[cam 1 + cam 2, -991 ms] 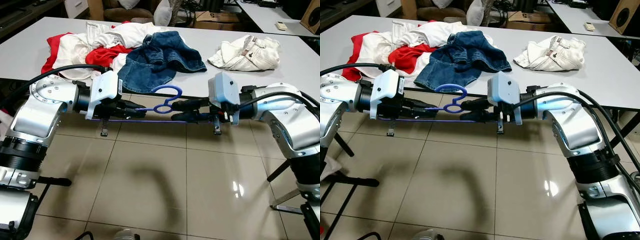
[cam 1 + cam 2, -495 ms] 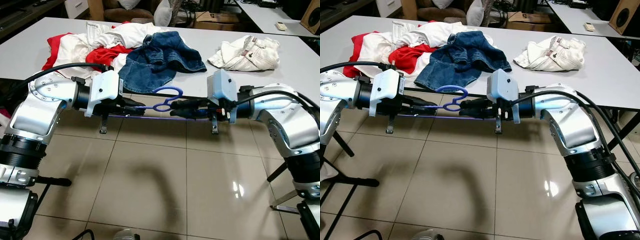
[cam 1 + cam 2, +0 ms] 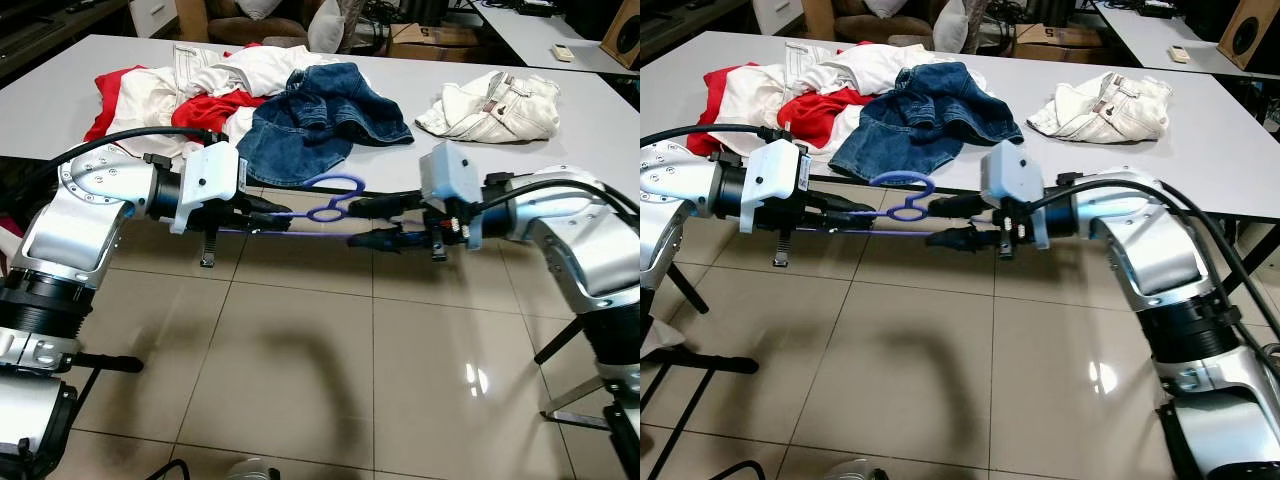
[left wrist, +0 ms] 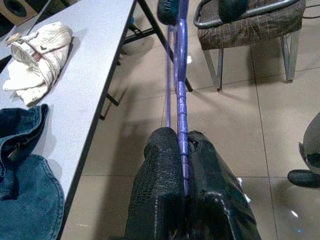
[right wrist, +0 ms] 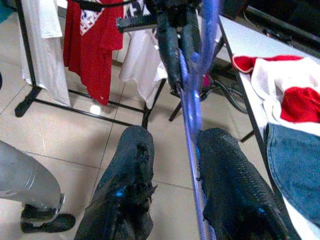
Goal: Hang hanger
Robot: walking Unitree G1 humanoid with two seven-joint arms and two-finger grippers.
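My right gripper grips the purple hanger by the base of its curled hook (image 3: 335, 212) (image 5: 195, 120) next, to hang the hanger.
A purple hanger (image 3: 330, 196) with a curled hook is held level above the tiled floor, just in front of the table edge. My left gripper (image 3: 268, 213) is shut on its bar to the left of the hook; the left wrist view shows the bar (image 4: 180, 100) pinched between the fingers. My right gripper (image 3: 368, 222) faces it from the right, open, one finger above the bar and one below. In the right wrist view the bar (image 5: 192, 120) runs through the gap, close to one finger (image 5: 230, 185).
The grey table (image 3: 590, 140) carries blue denim (image 3: 320, 115), a red and white clothes pile (image 3: 180, 90) and a white garment (image 3: 490, 105). A rack with red and white shirts (image 5: 95, 40) stands off to my left. A chair (image 4: 250, 25) stands on the floor to my right.
My right gripper's fingers have spread apart and let go of the hanger bar. The left gripper still holds the hanger in about the same place.
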